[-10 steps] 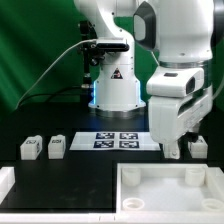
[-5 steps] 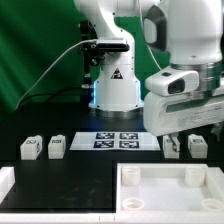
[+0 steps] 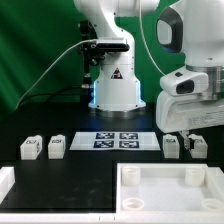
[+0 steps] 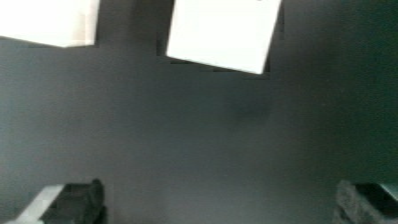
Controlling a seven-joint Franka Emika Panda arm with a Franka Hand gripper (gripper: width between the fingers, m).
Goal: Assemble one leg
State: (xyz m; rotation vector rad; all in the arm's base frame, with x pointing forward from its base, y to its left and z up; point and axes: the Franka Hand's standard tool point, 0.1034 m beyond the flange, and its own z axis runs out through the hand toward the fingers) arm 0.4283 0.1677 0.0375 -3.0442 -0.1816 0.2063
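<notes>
The gripper isn't ready to close yet: the white blocks are beyond the robot's fingertips in the wrist view, so it needs to move toward the blocks first and then close on one of them.
Four small white legs stand on the black table in the exterior view: two at the left (image 3: 29,148) (image 3: 56,146) and two at the right (image 3: 171,146) (image 3: 194,146). My gripper (image 3: 187,130) hangs just above and behind the right pair. In the wrist view its dark fingers (image 4: 68,205) are spread wide with nothing between them. Two white blocks (image 4: 222,35) (image 4: 45,20) lie on the dark table beyond the fingers. The large white rimmed tabletop (image 3: 165,190) lies at the front right.
The marker board (image 3: 117,140) lies in the middle of the table in front of the robot base (image 3: 115,90). A white rimmed piece (image 3: 6,180) sits at the front left corner.
The arm has moved toward the exterior view's right and come down a little. The leg it hid is now in view, and both right legs stand where they were.
</notes>
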